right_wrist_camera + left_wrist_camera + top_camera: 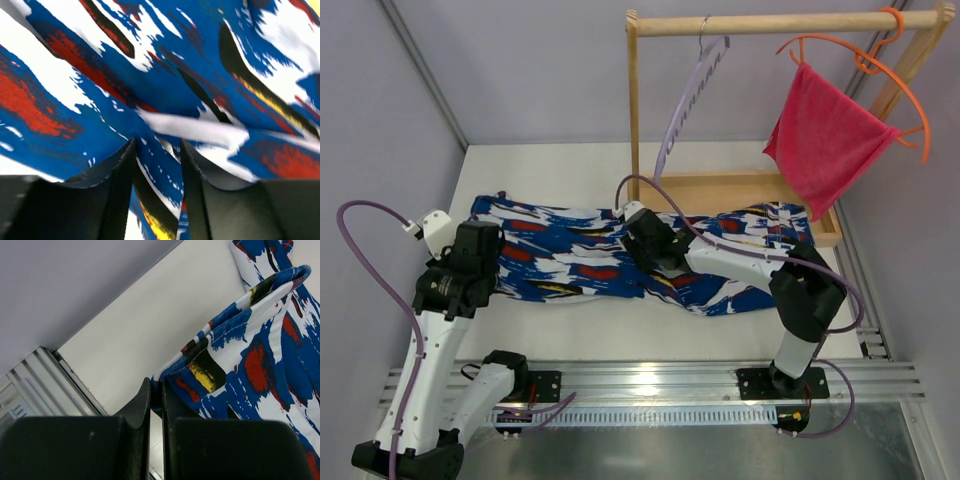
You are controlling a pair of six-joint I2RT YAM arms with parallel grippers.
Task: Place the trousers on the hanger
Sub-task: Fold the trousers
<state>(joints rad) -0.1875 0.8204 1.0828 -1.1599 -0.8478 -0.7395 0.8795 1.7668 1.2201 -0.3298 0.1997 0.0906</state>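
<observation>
My left gripper needs to stay closed on the pinched hem end of the trousers and move about 6 cm outward and about 6 cm to the right first, then let go: the hem end is over empty table near the metal bar and would fall short if I opened now.
The trousers (pixel 570 260) lie spread lengthwise across the white table, royal blue with white, red, black and yellow patches. My left gripper (pixel 488 262) is at their left end, shut on a hemmed edge of the trousers (pixel 260 360); the left wrist view shows that edge pinched between the left gripper (pixel 156 385) jaws. My right gripper (pixel 652 255) rests on the middle of the cloth. In the right wrist view the right gripper (pixel 157 145) has its jaws apart, with a loose fold of the trousers (pixel 150 65) between them. The pale lavender hanger (pixel 685 110) hangs from the wooden rail behind.
A wooden rack (pixel 770 22) with a tray base (pixel 750 190) stands at the back right. An orange hanger (pixel 880 60) on it carries a pink-red cloth (pixel 825 135). A metal rail (pixel 650 380) runs along the near edge; walls close both sides.
</observation>
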